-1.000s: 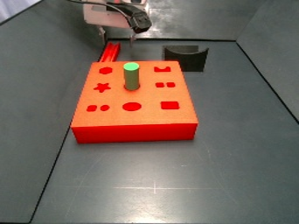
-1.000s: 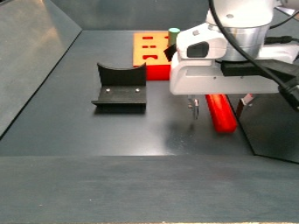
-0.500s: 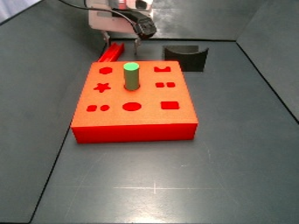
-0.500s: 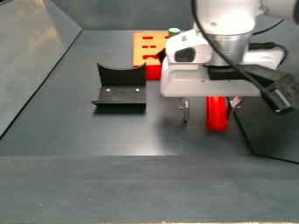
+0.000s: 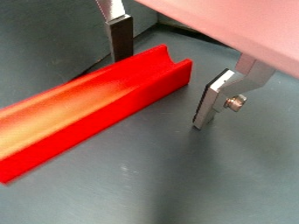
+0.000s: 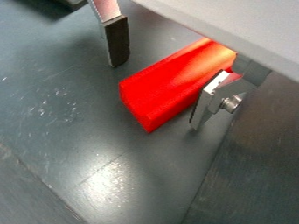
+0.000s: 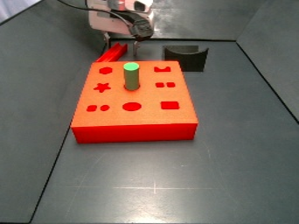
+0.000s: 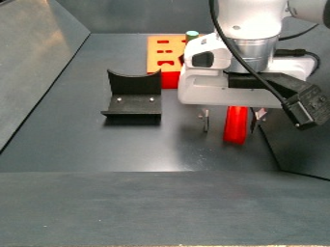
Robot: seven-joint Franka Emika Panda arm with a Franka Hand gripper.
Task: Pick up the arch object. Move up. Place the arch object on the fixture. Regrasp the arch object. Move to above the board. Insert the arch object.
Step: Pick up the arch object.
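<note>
I should set the red arch object on the black fixture, so next I should grab it with my gripper by its grooved end (image 7: 119,47) (image 5: 163,73).
The arch object (image 5: 82,101) is a long bright red bar with a grooved top, lying flat on the dark floor behind the board (image 7: 135,109). My gripper (image 5: 162,87) is open and low over the bar's end, one finger (image 5: 121,37) on each side with a gap to the bar. The same shows from the other side of the arch object (image 6: 176,80), with the gripper (image 6: 156,94) straddling it. In a side view the gripper (image 8: 233,122) hangs over the arch object (image 8: 238,123). The fixture (image 8: 133,95), a black block with a scooped top, stands apart; it also shows as the fixture (image 7: 187,58).
A green cylinder peg (image 7: 132,74) stands upright in the board's top. The board (image 8: 165,48) lies beyond the gripper in that side view. Grey walls close in the floor on all sides, and a dark wall (image 8: 303,135) stands close beside the gripper.
The gripper has come down around the red bar's end and shifted slightly sideways over the last second. The bar itself has turned slightly.
</note>
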